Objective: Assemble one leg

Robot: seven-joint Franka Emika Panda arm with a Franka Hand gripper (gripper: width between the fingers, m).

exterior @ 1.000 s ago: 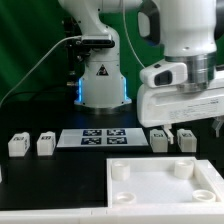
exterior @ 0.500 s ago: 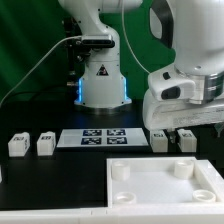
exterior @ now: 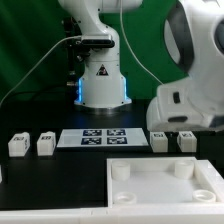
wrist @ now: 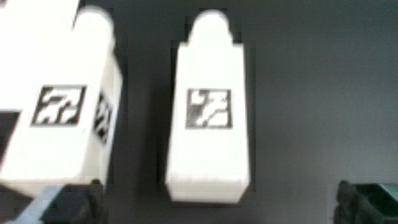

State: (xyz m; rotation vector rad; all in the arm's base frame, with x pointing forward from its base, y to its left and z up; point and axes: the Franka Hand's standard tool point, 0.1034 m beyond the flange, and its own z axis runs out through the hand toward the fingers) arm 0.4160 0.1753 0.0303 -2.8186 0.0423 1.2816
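The robot's fingers are a little above the centred white leg [wrist: 210, 130] in the wrist view, so the gripper isn't ready to close yet and should move about 3 cm toward the leg's rounded end and about 2 cm lower first, then close on the leg.
Several small white legs with square tags lie on the dark table. Two are at the exterior view's left [exterior: 17, 145] [exterior: 45, 145] and two at its right [exterior: 159, 141] [exterior: 186, 141]. My gripper [exterior: 173, 131] hangs just above the right pair, its fingers mostly hidden by the white hand. In the wrist view one leg [wrist: 210, 110] lies centred below the gripper [wrist: 217, 206] and a second leg [wrist: 57, 110] lies beside it. The dark fingertips [wrist: 64, 206] stand wide apart and hold nothing. The gripper is open.
The large white square tabletop [exterior: 150, 190] with round corner sockets lies at the front. The marker board [exterior: 97, 137] lies between the two pairs of legs. The robot base [exterior: 100, 75] and its cables stand behind it.
The arm has swung, and the hand has shifted toward the exterior view's right and come lower over the right pair of legs. The legs have not moved.
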